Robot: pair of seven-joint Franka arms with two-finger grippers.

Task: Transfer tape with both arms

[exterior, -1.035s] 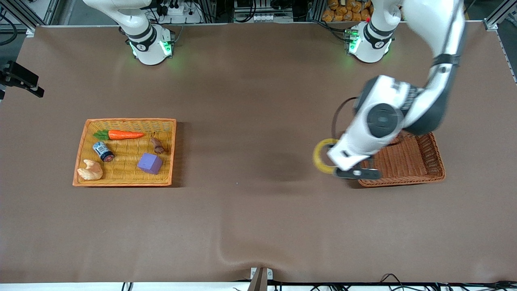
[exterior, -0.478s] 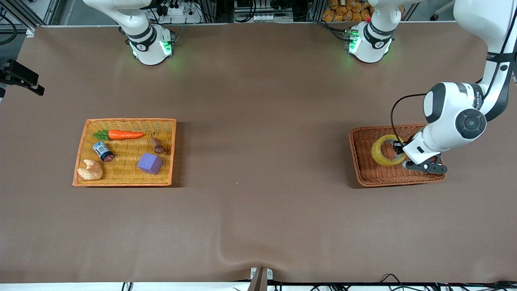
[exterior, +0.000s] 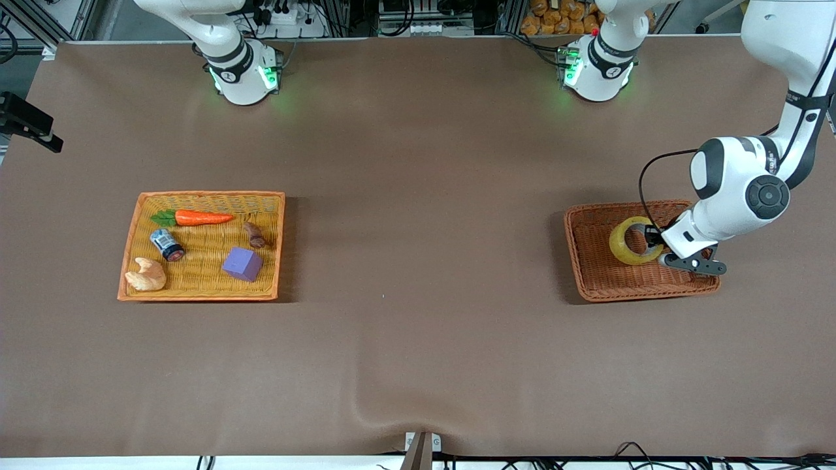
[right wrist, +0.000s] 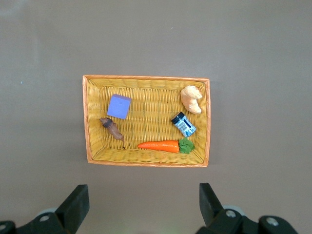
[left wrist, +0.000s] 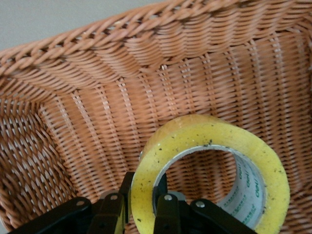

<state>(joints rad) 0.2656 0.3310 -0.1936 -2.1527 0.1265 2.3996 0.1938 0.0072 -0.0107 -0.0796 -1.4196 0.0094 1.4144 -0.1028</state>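
Note:
My left gripper opens now, since the tape sits low inside the brown wicker basket, within the basket's rim, and would rest there.
The tape (exterior: 628, 241), a yellowish ring with a grey-white core, is pinched at its rim by my left gripper (exterior: 653, 249). One finger is inside the ring and one outside. The gripper holds it inside the brown wicker basket (exterior: 577, 261) at the left arm's end of the table. In the left wrist view the tape (left wrist: 195, 131) lies roughly flat, its open face toward the camera and its rim between the jaws of the left gripper (left wrist: 144, 200), with the basket wall (left wrist: 146, 58) around it. I cannot tell if it touches the basket floor. My right gripper (right wrist: 144, 195) is open and empty, high over the table near the yellow basket (right wrist: 146, 78).
The yellow basket (exterior: 209, 194) at the right arm's end holds a carrot (exterior: 202, 217), a small dark-labelled can (exterior: 166, 243), a purple cube (exterior: 242, 264), a brown piece (exterior: 254, 234) and a tan piece (exterior: 145, 275). Brown table (exterior: 418, 228) lies between the two baskets.
My left arm has swung the tape from beside the brown basket's edge to inside it and settled there. The right arm has moved slightly to the left.

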